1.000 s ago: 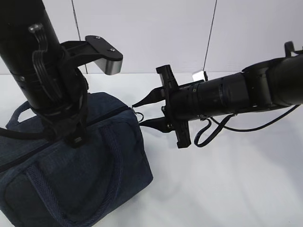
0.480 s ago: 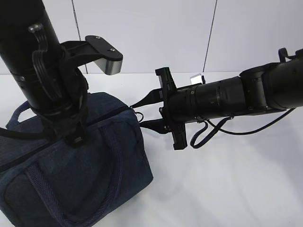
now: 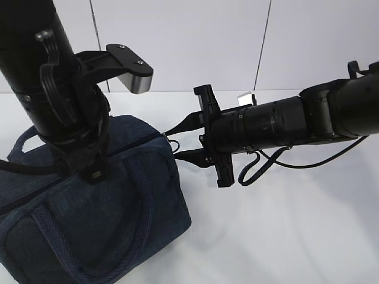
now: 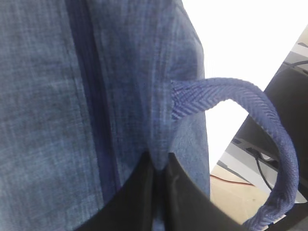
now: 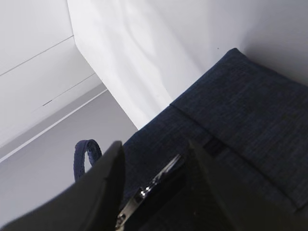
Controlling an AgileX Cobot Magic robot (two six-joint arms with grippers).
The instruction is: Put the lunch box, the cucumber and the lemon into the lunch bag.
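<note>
I need to close my open right gripper on the zipper's silver ring pull [image 3: 173, 144] next, as the pull is between its fingers at the end of the lunch bag [image 3: 118, 219].
The dark navy lunch bag [image 3: 118, 219] stands at the lower left on the white table. My left gripper [image 4: 161, 161] is shut on a pinched fold of the bag's top fabric, beside a looped handle [image 4: 269, 125]; in the exterior view my own arm hides it. My right gripper [image 3: 177, 142] reaches in from the right to the bag's end. Its jaws stand open on either side of the silver zipper pull [image 5: 154, 185] without touching it; the bag [image 5: 240, 110] fills only the lower right of the right wrist view. The lunch box, the cucumber and the lemon are out of view.
A black and silver bracket [image 3: 133, 71] juts from the left arm above the bag. A cable loop [image 3: 257, 165] hangs under the right arm. White table [image 3: 284, 236] stretches to the right of the bag, with a pale wall behind it.
The right arm has shifted slightly left toward the bag's end, then held. The left arm and the bag have not moved.
</note>
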